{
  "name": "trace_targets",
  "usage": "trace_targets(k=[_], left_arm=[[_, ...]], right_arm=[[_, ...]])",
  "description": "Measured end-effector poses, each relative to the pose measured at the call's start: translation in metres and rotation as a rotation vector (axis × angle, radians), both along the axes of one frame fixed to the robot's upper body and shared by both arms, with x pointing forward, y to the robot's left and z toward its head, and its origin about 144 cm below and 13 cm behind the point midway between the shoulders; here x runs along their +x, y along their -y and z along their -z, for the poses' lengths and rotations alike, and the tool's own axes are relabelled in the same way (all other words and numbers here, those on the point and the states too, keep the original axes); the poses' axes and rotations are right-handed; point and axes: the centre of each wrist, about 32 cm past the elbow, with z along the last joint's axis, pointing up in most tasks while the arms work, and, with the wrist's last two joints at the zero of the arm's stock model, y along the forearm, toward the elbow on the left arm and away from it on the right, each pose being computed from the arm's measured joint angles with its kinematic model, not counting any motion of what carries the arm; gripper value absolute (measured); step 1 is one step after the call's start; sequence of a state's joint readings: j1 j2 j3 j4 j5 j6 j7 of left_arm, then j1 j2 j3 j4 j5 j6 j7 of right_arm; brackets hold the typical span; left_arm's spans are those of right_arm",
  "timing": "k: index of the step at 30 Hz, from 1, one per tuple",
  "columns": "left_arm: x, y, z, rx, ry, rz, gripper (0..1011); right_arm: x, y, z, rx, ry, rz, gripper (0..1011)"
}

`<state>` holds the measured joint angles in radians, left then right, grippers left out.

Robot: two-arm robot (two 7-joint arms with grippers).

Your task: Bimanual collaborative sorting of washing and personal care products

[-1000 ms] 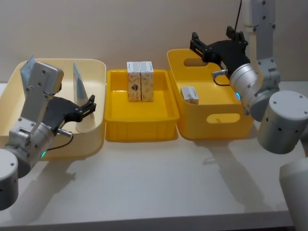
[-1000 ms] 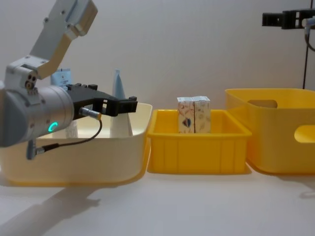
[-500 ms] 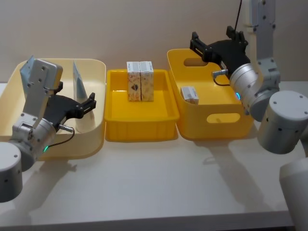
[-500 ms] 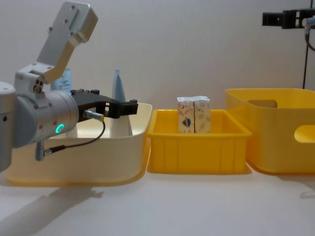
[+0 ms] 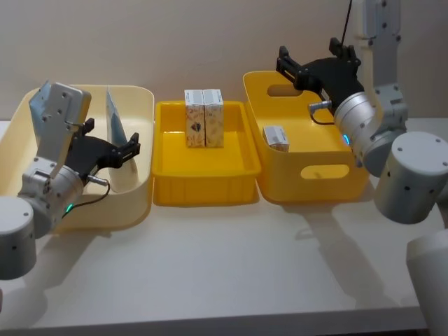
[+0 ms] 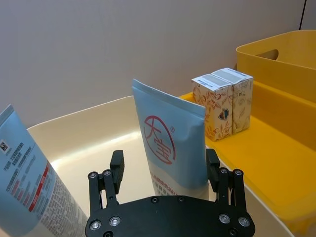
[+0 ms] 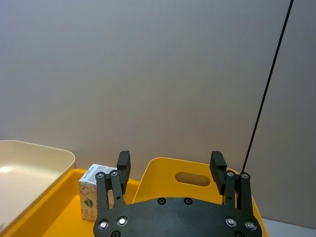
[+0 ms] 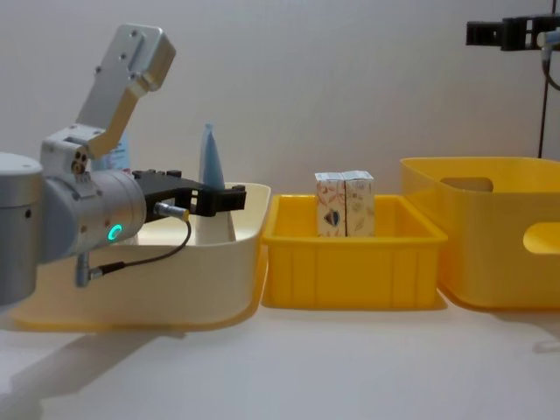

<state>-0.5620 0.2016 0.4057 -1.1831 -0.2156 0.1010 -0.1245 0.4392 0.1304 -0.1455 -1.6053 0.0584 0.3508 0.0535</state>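
Observation:
The pale blue squeeze tube needs to be grabbed next by its white lower body (image 5: 124, 176) with my left gripper, so that both hands can sort the washing products.
A pale blue squeeze tube (image 6: 173, 148) with a red round logo stands upright in the cream bin (image 5: 140, 98) on the left. A second printed tube (image 6: 29, 173) leans beside it. My left gripper (image 6: 165, 168) is open inside this bin, a finger on either side of the upright tube (image 5: 114, 122), with gaps. Two whitish cartons (image 5: 204, 117) stand side by side at the back of the middle yellow tray (image 5: 203, 189). Another carton (image 5: 276, 138) lies in the right yellow bin (image 5: 315, 171). My right gripper (image 5: 315, 59) hangs open and empty above that bin's far end.
The three containers stand in a row along the back of the white table (image 5: 231, 266). A plain wall is close behind them. A black cable (image 7: 269, 79) runs up past the right arm.
My left arm has edged forward and lower into the cream bin, bringing its open fingers closer around the upright tube. The right arm and the cartons have not moved.

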Motion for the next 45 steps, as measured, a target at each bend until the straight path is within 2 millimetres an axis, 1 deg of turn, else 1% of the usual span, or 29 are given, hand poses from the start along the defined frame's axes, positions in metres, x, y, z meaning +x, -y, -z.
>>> trace_targets(k=[11,15,20,21,23,26,28,30,32,35,37,45], left_arm=[[0.011,0.001,0.002,-0.008,-0.007,0.014,1003],[0.013,0.001,0.003,-0.01,-0.007,0.018,961],[0.015,0.001,0.003,-0.012,-0.008,0.021,825],[0.015,0.001,0.003,-0.012,-0.009,0.021,812],[0.016,0.001,0.003,-0.012,-0.009,0.022,733],[0.017,0.001,0.003,-0.012,-0.009,0.022,655],[0.017,0.001,0.003,-0.012,-0.009,0.023,577],[0.017,0.001,0.003,-0.013,-0.01,0.024,530],[0.017,0.001,0.003,-0.013,-0.009,0.024,450],[0.018,0.001,0.003,-0.013,-0.01,0.025,359],[0.018,0.001,0.003,-0.013,-0.01,0.025,329],[0.018,0.001,0.003,-0.013,-0.01,0.026,292]], right_arm=[[0.0,0.0,0.0,0.0,0.0,0.0,1001],[0.0,0.0,0.0,0.0,0.0,0.0,1001],[0.0,0.0,0.0,0.0,0.0,0.0,1001],[0.0,0.0,0.0,0.0,0.0,0.0,1001],[0.0,0.0,0.0,0.0,0.0,0.0,1001],[0.0,0.0,0.0,0.0,0.0,0.0,1001],[0.0,0.0,0.0,0.0,0.0,0.0,1001],[0.0,0.0,0.0,0.0,0.0,0.0,1001],[0.0,0.0,0.0,0.0,0.0,0.0,1001],[0.0,0.0,0.0,0.0,0.0,0.0,1001],[0.0,0.0,0.0,0.0,0.0,0.0,1001],[0.0,0.0,0.0,0.0,0.0,0.0,1001]])
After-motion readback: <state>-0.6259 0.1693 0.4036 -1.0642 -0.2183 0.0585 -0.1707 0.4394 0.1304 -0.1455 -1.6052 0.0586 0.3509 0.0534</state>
